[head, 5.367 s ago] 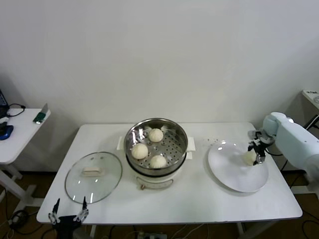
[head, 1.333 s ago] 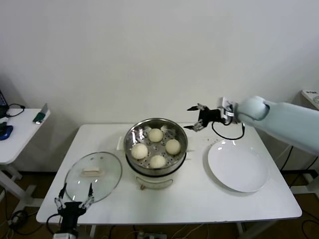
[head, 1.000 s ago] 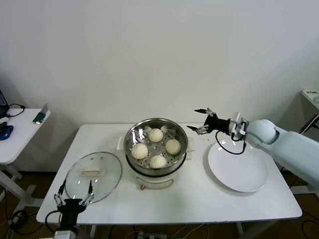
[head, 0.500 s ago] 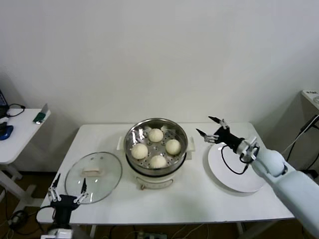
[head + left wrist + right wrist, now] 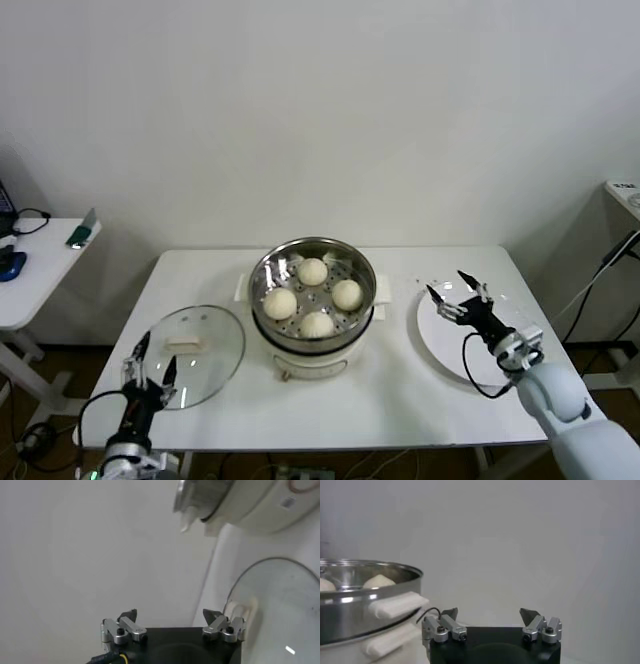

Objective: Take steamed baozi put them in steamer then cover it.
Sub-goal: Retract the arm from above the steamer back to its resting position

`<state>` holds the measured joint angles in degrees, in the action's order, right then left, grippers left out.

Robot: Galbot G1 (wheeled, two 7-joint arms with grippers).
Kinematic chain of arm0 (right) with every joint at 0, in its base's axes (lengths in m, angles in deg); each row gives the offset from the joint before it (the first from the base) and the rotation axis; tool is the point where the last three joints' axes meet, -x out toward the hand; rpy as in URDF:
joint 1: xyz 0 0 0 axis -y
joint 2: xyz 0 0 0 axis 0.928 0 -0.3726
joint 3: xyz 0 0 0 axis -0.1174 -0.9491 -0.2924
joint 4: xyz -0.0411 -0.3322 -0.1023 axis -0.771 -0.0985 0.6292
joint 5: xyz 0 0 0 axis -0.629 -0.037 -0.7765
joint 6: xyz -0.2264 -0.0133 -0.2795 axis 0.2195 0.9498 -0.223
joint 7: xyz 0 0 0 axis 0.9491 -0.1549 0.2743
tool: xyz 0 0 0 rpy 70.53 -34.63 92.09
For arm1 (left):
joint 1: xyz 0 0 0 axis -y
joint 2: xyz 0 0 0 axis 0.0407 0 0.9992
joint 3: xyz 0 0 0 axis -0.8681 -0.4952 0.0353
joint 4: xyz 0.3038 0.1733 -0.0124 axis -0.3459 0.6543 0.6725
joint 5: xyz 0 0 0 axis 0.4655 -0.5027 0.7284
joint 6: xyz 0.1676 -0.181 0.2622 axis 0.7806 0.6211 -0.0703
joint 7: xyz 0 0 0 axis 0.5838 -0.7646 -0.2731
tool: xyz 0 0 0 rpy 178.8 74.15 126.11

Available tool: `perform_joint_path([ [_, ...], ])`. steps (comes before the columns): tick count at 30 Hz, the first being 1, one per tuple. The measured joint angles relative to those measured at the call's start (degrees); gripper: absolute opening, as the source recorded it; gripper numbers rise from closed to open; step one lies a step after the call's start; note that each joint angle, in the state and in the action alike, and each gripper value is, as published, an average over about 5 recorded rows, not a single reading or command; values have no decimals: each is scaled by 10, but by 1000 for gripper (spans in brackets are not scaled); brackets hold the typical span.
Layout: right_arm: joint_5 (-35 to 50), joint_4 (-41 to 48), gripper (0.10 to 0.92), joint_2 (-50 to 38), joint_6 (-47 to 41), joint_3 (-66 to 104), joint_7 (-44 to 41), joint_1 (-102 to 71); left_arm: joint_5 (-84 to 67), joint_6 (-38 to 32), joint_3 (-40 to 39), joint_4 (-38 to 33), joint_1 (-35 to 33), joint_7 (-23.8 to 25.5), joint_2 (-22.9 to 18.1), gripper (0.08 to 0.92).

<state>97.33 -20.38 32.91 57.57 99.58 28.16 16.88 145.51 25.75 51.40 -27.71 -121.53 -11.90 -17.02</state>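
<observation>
The wide glass cover lies flat on the tabletop. My left gripper grabs it by the narrow white handle on top next.
Several cream-white steamed baozi lie in the shiny steamer on its white base at the table's centre. Two baozi peek over the steamer's rim in the right wrist view. The glass cover lies flat on the table to the steamer's left, its white handle up. My left gripper stands open at the cover's near edge, and the cover shows beyond its fingertips. My right gripper hangs open and holding nothing over the white plate.
The flat white plate lies right of the steamer with nothing on it. A small side table with a few items stands off to the far left. The steamer's white side handle juts toward my right gripper.
My right arm has drawn back from beside the steamer to well above the plate. My left gripper has come up a little by the cover's near rim.
</observation>
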Motion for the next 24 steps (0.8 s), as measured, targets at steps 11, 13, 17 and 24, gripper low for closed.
perform_joint_path([
  [11, -13, 0, 823, 34, 4, 46, 7, -45, 116, -3, -30, 96, 71, -20, 5, 823],
  [13, -15, 1, 823, 39, 5, 52, 9, -48, 128, -5, -34, 114, 85, -24, 6, 823],
  [17, -18, 3, 823, 45, 7, 61, 10, -56, 152, -8, -36, 153, 114, -29, 6, 823],
  [24, -23, 6, 823, 51, 11, 73, 10, -63, 183, -10, -31, 211, 157, -29, 9, 823],
])
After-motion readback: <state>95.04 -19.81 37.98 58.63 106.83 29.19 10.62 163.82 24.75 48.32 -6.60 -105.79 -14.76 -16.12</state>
